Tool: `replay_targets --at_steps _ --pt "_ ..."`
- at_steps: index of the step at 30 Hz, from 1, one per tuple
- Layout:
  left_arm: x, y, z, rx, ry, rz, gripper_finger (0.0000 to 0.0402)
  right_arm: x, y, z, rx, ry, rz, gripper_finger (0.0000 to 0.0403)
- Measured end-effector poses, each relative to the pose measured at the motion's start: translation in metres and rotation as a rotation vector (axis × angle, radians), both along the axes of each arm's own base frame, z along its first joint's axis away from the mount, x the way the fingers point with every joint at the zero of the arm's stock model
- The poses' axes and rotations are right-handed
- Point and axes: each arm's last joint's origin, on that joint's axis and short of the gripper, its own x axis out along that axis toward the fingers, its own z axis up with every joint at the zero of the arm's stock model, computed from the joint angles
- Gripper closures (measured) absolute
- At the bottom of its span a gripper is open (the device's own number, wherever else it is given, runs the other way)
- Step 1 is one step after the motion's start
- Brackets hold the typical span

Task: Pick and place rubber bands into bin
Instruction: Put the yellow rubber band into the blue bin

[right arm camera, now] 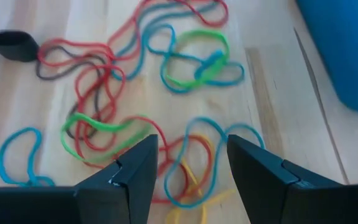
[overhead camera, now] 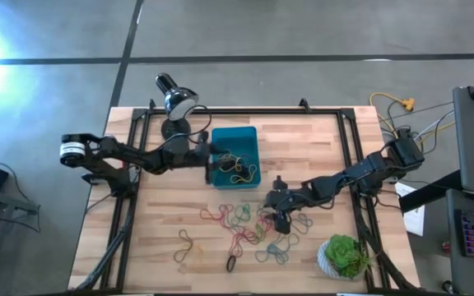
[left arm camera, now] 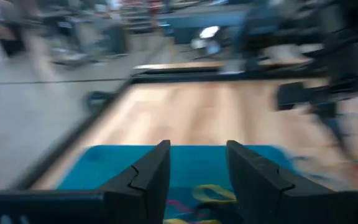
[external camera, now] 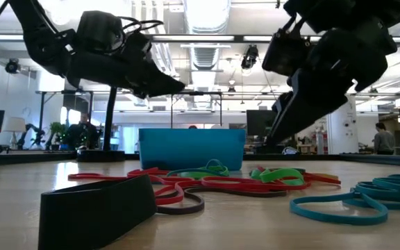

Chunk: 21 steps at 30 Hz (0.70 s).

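The robot's right gripper needs to put the yellow rubber band in the teal bin (overhead camera: 245, 138) (right arm camera: 353, 50), so it should next grab the band where its parts cross.
The teal bin (overhead camera: 245, 138) stands on the wooden table toward its far side, with several rubber bands (overhead camera: 237, 164) lying inside it. More rubber bands (overhead camera: 245, 226) in red, green, blue and yellow lie loose on the table in front of the bin; they also show in the right wrist view (right arm camera: 135, 81). My left gripper (overhead camera: 211, 158) is open and empty above the bin's left wall; in the left wrist view (left arm camera: 197, 146) the bin floor (left arm camera: 104, 165) lies below it. My right gripper (overhead camera: 280, 220) is open and empty just above the right part of the loose pile (right arm camera: 191, 140).
A black desk lamp (overhead camera: 175, 99) stands at the far edge, left of the bin. A green plant in a white pot (overhead camera: 346, 256) stands at the near right corner. A wide black band (overhead camera: 231, 264) lies nearest the front edge, and one brown band (overhead camera: 186, 245) lies to the left of the pile.
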Motion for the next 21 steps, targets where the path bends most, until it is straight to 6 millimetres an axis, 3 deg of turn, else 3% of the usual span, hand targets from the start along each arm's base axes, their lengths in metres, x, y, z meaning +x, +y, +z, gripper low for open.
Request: replay_targets --at_steps 7,21 --pt "-0.005 -0.015 -0.009 -0.178 0.021 -0.268 0.0261 0.001 0.011 0.004 0.013 -0.057 0.105 0.0216" --pt "-0.016 -0.031 -0.027 -0.226 0.090 -0.325 0.0261 -0.019 0.008 -0.011 0.039 0.223 -0.042 0.0216"
